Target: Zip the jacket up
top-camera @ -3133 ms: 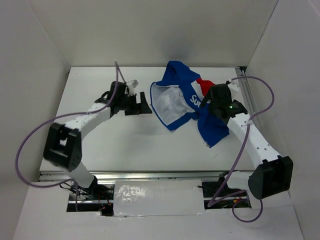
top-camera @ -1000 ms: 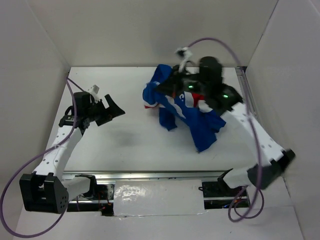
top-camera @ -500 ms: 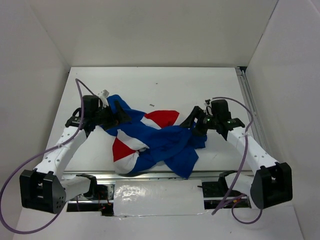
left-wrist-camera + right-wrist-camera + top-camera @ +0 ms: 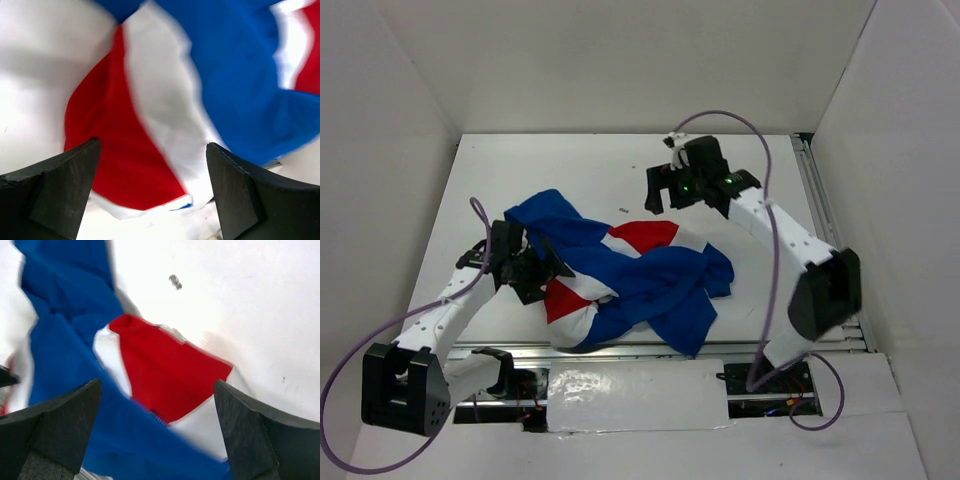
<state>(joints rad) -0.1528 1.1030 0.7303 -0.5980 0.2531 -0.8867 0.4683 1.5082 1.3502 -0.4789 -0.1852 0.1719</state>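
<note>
My left gripper takes its red panel [image 4: 562,298] [image 4: 129,161] beside the white next, to spread the jacket and keep the jacket's zipper free.
The jacket [image 4: 640,285] lies crumpled on the white table, royal blue with red and white panels. My left gripper [image 4: 548,272] is open at the jacket's left edge, low over the lower red and white panel [image 4: 125,150]. My right gripper [image 4: 655,190] is open and empty above the table, just beyond the jacket's upper red panel [image 4: 170,380]. A short run of zipper teeth [image 4: 159,417] shows along the blue edge in the right wrist view. The chest lettering is hidden.
A small dark speck [image 4: 622,209] lies on the table [image 4: 520,160] beyond the jacket; it also shows in the right wrist view [image 4: 175,282]. White walls enclose the table on three sides. A metal rail [image 4: 820,200] runs along the right edge.
Over the earlier frames the jacket went from the back right to the front middle, spread wider. Since half a second ago the right gripper has moved back, still open; the left has moved toward the front along the jacket's left edge.
</note>
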